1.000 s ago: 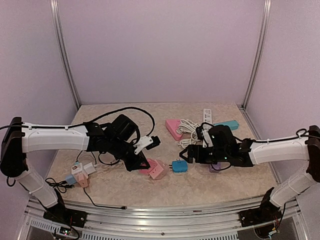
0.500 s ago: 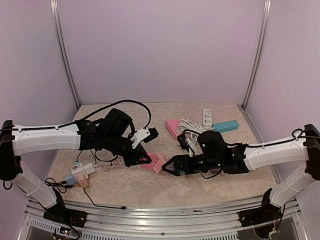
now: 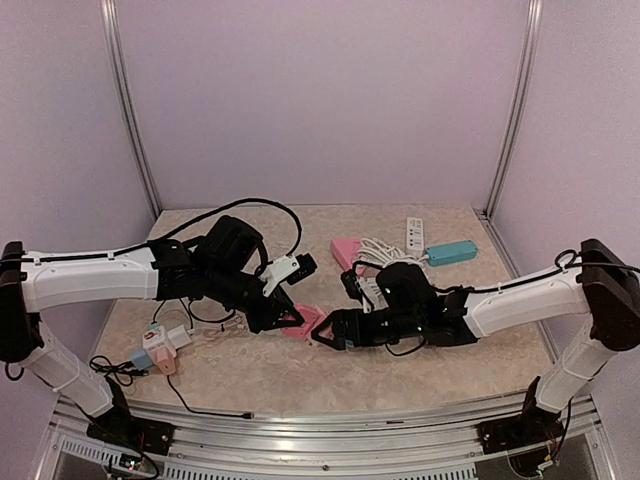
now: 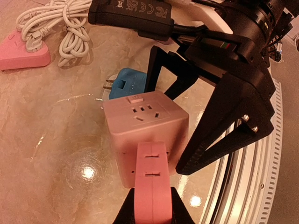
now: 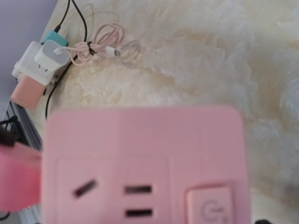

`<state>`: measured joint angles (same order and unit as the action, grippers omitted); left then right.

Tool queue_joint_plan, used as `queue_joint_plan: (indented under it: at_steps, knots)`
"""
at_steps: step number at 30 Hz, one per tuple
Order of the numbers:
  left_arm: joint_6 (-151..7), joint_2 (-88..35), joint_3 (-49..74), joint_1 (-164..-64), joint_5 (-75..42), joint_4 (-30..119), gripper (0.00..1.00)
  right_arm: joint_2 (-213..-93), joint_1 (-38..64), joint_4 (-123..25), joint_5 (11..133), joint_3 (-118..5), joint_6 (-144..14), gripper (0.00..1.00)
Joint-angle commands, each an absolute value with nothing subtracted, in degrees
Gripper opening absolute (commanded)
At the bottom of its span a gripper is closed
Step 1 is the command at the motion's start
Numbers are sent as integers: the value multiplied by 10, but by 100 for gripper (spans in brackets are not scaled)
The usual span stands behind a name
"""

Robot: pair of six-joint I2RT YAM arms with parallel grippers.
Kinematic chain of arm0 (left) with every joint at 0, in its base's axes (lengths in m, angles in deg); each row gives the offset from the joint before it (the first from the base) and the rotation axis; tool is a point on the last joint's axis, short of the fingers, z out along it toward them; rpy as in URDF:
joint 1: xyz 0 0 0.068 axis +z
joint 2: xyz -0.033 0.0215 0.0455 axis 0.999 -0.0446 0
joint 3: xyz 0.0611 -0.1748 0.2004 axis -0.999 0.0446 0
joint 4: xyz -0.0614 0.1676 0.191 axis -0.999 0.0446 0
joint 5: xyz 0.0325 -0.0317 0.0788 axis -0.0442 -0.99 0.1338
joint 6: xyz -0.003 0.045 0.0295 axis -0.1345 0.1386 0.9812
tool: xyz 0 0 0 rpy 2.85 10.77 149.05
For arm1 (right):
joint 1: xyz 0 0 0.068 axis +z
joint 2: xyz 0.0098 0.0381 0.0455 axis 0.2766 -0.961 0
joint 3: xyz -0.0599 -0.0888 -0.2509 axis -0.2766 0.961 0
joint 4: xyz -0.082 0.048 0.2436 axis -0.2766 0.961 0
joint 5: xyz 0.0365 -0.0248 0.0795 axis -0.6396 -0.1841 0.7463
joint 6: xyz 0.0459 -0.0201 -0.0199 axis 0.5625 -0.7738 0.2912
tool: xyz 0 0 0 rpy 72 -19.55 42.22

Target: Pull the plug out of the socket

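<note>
The right gripper grabs the pink cube socket (image 3: 312,323) (image 5: 160,182) next at the side away from the plug, so the left gripper gets to pull the plug off.
A pink cube socket (image 3: 312,323) is held above the table between my two grippers. A flat pink plug (image 4: 152,179) sits in the cube's near side (image 4: 145,123). My left gripper (image 3: 288,320) is shut on that plug, its black fingers (image 4: 125,213) pinching it from both sides. My right gripper (image 3: 332,335) is open at the cube's other side, its black fingers (image 4: 219,126) spread past the cube's right edge. In the right wrist view the cube (image 5: 140,163) fills the lower middle of the frame, blurred, with the plug (image 5: 16,175) at its left; my right fingers are almost out of that view.
A blue plug adapter (image 4: 127,83) lies just behind the cube. A pink triangular socket (image 3: 345,250) with a coiled white cable (image 3: 380,252), a white power strip (image 3: 415,232) and a teal strip (image 3: 452,250) lie at the back right. A cluster of adapters and cables (image 3: 160,345) lies front left.
My right gripper has moved left from beside the blue adapter, opened, and come up to the pink cube. My left gripper has shifted slightly and stays at the pink plug.
</note>
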<state>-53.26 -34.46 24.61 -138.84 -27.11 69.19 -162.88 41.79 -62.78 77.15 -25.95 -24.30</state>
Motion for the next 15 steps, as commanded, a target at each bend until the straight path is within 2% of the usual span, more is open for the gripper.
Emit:
queue_joint_plan:
  at_steps: [1,5,7,11,15]
  knots:
    - [-535,-323,250,-1387,-282,670,0,-1645,422,-651,772,-275,-243,92]
    - [-534,-323,249,-1387,-286,671,0,-1645,422,-650,770,-274,-246,79]
    - [-532,-322,250,-1387,-293,670,0,-1647,421,-650,768,-273,-247,78]
    - [-531,-321,251,-1389,-302,670,0,-1653,421,-649,767,-276,-251,84]
    - [-530,-322,251,-1389,-303,670,0,-1656,421,-647,768,-282,-258,74]
